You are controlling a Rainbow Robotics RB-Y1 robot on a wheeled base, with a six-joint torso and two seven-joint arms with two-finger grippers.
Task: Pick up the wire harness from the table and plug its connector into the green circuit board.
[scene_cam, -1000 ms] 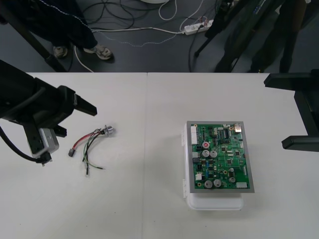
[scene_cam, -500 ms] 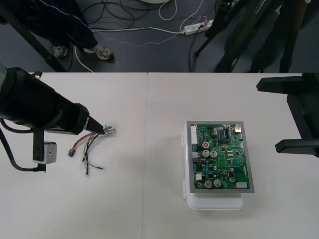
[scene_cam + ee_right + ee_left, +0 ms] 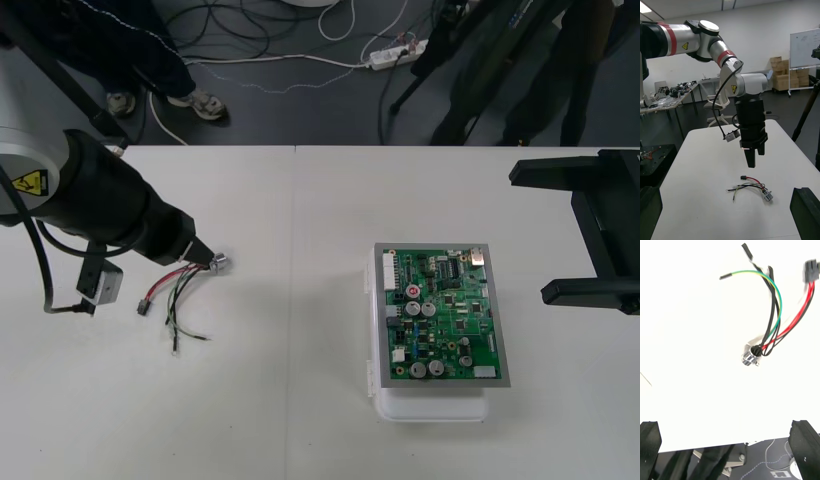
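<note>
The robot's left gripper will next grab the wire harness by its round metal socket (image 3: 218, 263) (image 3: 750, 356), because the wires spread loosely across the table.
The wire harness (image 3: 178, 291) lies loose on the table's left part, its round metal socket (image 3: 218, 263) toward the board and its black plug (image 3: 143, 307) at the outer end. My left gripper (image 3: 196, 254) hangs just above the socket end, pointing down. In the left wrist view its fingers (image 3: 804, 440) stand wide apart at the corners, open, with the socket (image 3: 750, 356), red, black and green wires and plug (image 3: 811, 271) below them. The right wrist view shows the left gripper (image 3: 752, 159) over the harness (image 3: 749, 187). My right gripper (image 3: 592, 232) waits open at the right. The green circuit board (image 3: 443, 316) sits centre-right.
The board rests on a white base (image 3: 430, 406) that sticks out toward the near edge. A small grey camera is fixed to the left gripper beside the harness. Bare table lies between harness and board.
The left arm has swung in over the harness and turned its gripper down above the socket end. The right gripper has drifted slightly inward. The harness has not moved.
</note>
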